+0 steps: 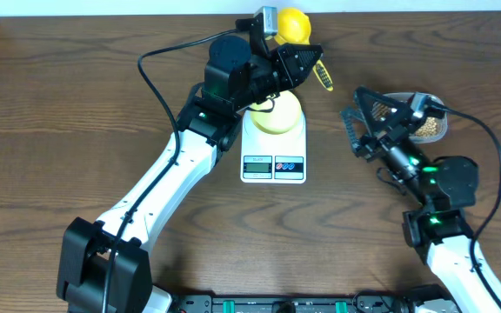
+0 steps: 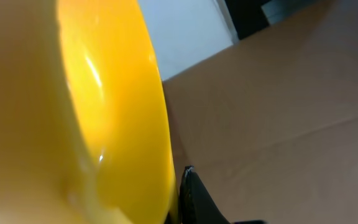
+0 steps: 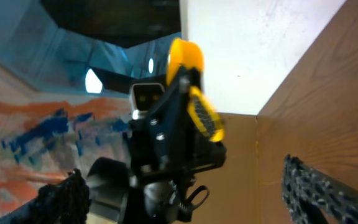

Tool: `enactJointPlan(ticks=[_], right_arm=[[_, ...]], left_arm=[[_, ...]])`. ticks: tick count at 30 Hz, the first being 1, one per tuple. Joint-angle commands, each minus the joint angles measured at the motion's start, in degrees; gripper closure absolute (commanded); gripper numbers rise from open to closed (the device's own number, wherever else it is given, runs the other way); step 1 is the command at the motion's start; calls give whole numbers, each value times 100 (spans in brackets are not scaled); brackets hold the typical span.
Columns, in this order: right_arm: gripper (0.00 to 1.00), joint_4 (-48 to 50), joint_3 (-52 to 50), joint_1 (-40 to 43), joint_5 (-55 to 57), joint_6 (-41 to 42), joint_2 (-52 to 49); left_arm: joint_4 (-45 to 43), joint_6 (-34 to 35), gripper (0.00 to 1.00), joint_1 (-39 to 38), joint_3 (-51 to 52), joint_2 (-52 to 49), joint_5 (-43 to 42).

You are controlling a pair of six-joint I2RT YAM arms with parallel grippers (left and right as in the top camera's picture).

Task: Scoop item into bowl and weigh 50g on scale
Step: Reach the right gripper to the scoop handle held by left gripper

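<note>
The yellow scoop (image 1: 292, 24) needs its cup free to scoop beans into the bowl, so the robot's right hand needs to reach it and grab the handle's loose end (image 1: 323, 76).
My left gripper (image 1: 305, 59) is shut on the handle of a bright yellow scoop (image 1: 292, 24), held above the back of the table just beyond the bowl. In the left wrist view the scoop (image 2: 104, 112) fills the left half beside one black finger (image 2: 197, 199). The pale yellow bowl (image 1: 278, 115) sits on the white scale (image 1: 274, 155), partly hidden under the left gripper. Beige beans (image 1: 428, 130) lie in a clear tub (image 1: 440, 111) at the right. My right gripper (image 1: 362, 113) hangs open and empty between the tub and the scale. It faces the scoop (image 3: 185, 59).
The left arm (image 1: 163, 178) crosses the table from the front left to the scale. A black cable (image 1: 159, 78) loops behind it. The right arm (image 1: 433, 204) rises from the front right. A white wall (image 3: 253, 50) backs the table.
</note>
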State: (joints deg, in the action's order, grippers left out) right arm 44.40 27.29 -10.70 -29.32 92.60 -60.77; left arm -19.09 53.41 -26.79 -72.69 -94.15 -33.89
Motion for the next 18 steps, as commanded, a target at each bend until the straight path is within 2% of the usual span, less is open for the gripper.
enactJointPlan(ticks=[1, 9, 18], right_arm=[[12, 127, 103, -232, 444, 76, -129], [24, 319, 103, -326, 546, 72, -188], [39, 376, 103, -328, 544, 35, -188]], left_arm=[[-98, 601, 93, -2, -138, 94, -507], [-142, 841, 93, -85, -138, 94, -1005], [-142, 813, 93, -411, -138, 94, -1001]])
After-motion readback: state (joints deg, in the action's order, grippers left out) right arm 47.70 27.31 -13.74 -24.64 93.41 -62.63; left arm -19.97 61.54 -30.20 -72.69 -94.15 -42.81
